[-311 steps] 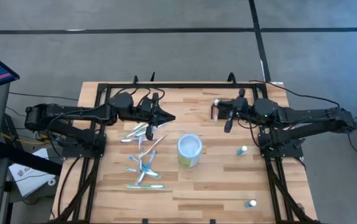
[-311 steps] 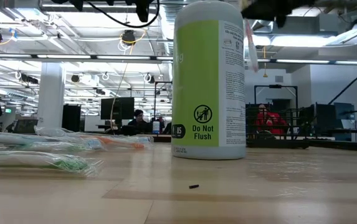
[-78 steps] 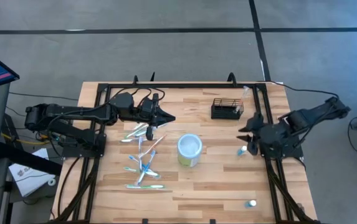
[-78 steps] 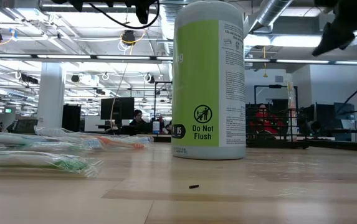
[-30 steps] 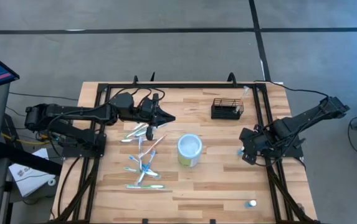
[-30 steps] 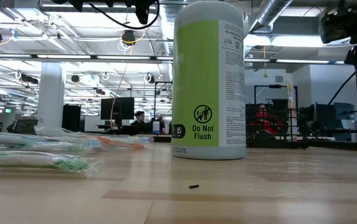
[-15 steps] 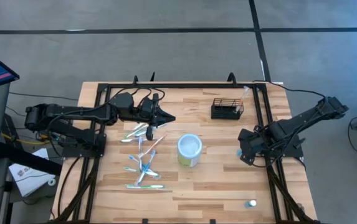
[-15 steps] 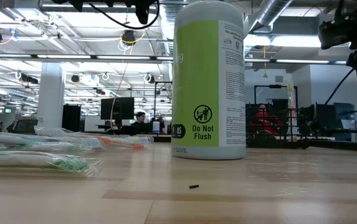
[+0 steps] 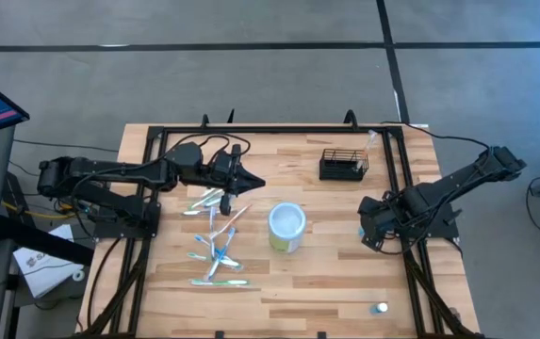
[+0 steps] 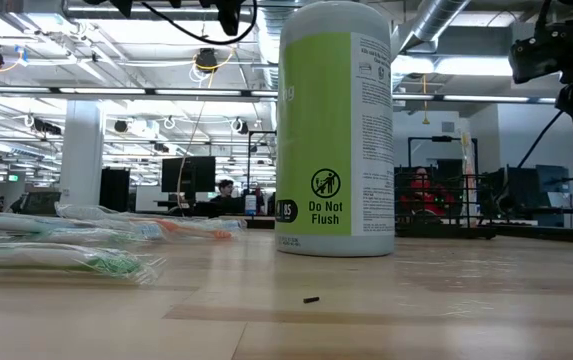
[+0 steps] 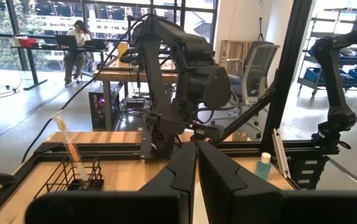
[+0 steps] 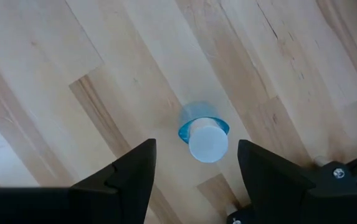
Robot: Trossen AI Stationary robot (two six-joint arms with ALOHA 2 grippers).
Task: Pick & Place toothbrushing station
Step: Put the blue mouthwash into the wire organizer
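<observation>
I need to grab the small blue bottle by its white cap (image 12: 204, 138) with my right gripper next, so that I can stand it in the wire basket.
The toothbrushing station, a small black wire basket (image 9: 343, 165), stands on its base at the table's far right; in the left wrist view the basket (image 11: 72, 179) has a toothbrush leaning in it. A white-and-green tub (image 9: 286, 227) stands mid-table. My right gripper (image 12: 195, 144) is open and points down, right of the tub and nearer than the basket. Its fingers stand on either side above a small blue bottle with a white cap (image 12: 204, 138), apart from it. My left gripper (image 9: 255, 179) hangs shut over the table, far-left of the tub, with nothing in it.
Several wrapped toothbrushes (image 9: 215, 235) lie scattered left of the tub. A second small bottle (image 9: 380, 308) stands near the front right corner. A black frame (image 9: 279, 129) runs around the table's edges. Bare wood lies between tub and basket.
My right gripper has come down only a little toward the small blue bottle, its fingers now pointing down.
</observation>
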